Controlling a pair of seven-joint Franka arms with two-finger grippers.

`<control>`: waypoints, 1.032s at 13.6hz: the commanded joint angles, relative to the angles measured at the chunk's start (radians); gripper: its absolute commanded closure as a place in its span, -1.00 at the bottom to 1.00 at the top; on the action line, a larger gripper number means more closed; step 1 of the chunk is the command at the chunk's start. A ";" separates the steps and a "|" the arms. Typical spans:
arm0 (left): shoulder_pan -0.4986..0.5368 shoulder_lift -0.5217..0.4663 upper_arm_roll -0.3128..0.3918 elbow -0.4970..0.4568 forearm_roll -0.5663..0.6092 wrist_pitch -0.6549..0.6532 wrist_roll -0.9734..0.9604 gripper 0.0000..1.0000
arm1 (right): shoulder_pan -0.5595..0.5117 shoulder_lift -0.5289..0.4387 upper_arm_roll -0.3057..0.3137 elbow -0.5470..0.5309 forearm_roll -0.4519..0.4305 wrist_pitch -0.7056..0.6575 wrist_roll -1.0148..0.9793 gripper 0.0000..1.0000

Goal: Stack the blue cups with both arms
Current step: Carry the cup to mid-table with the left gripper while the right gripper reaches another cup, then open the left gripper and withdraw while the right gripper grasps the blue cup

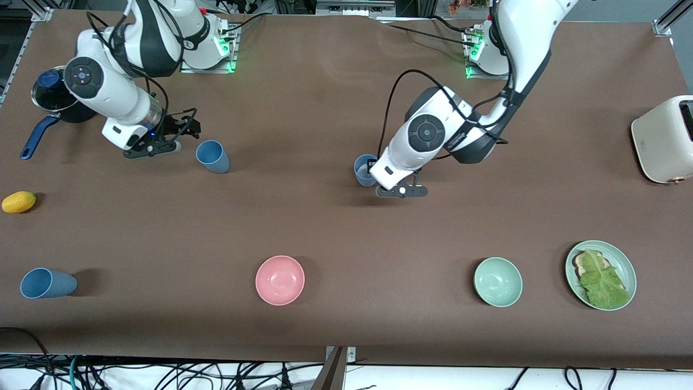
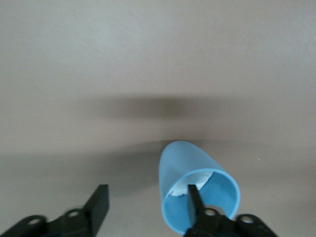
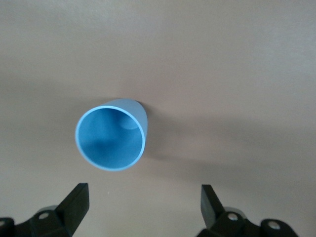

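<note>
My right gripper takes hold of the upright blue cup by its rim (image 1: 208,142) next. That cup then stacks into the other blue cup (image 1: 365,171).
One blue cup (image 1: 212,156) stands upright toward the right arm's end of the table. My right gripper (image 1: 176,135) is open and empty just beside it. In the right wrist view the cup (image 3: 111,140) lies ahead of the open gripper (image 3: 143,192), not between the fingers. A second blue cup (image 1: 365,170) stands near the table's middle. My left gripper (image 1: 379,181) is open at its rim. In the left wrist view one finger (image 2: 193,200) is inside this cup (image 2: 197,195), the other outside; a white patch shows inside. A third blue cup (image 1: 47,283) lies on its side near the front camera.
A dark pot (image 1: 54,100) with a blue handle and a yellow fruit (image 1: 19,201) lie at the right arm's end. A pink bowl (image 1: 280,280), a pale-green bowl (image 1: 498,281) and a green plate (image 1: 622,260) with bread and lettuce sit nearer the camera. A cream toaster (image 1: 666,141) stands at the left arm's end.
</note>
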 commanded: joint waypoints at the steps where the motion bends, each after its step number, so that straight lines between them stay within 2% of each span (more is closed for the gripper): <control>1: 0.037 -0.051 0.004 0.121 -0.003 -0.214 -0.002 -1.00 | -0.002 0.047 0.006 -0.094 0.016 0.179 -0.013 -1.00; 4: 0.076 -0.068 0.003 0.285 0.084 -0.452 0.117 -1.00 | 0.003 0.111 0.006 -0.093 0.015 0.252 -0.011 -0.99; 5: 0.106 -0.097 0.003 0.305 0.100 -0.482 0.164 -1.00 | 0.004 0.121 0.006 -0.093 0.015 0.255 -0.011 -0.96; 7: 0.210 -0.163 -0.005 0.313 0.091 -0.544 0.298 -1.00 | 0.005 0.138 0.006 -0.093 0.015 0.273 -0.011 -0.74; 8: 0.258 -0.192 -0.005 0.312 0.082 -0.580 0.383 -1.00 | 0.005 0.141 0.006 -0.091 0.015 0.275 -0.011 -0.57; 11: 0.334 -0.264 0.010 0.309 0.056 -0.617 0.545 -1.00 | 0.017 0.141 0.011 -0.084 0.015 0.269 -0.002 0.55; 12: 0.314 -0.315 0.085 0.287 0.030 -0.615 0.586 -1.00 | 0.017 0.141 0.021 -0.074 0.015 0.267 0.010 0.91; 13: 0.244 -0.376 0.198 0.233 -0.015 -0.606 0.637 -1.00 | 0.017 0.141 0.034 -0.071 0.015 0.266 0.033 1.00; 14: 0.198 -0.418 0.295 0.185 -0.074 -0.582 0.697 -1.00 | 0.017 0.139 0.049 -0.065 0.015 0.264 0.047 1.00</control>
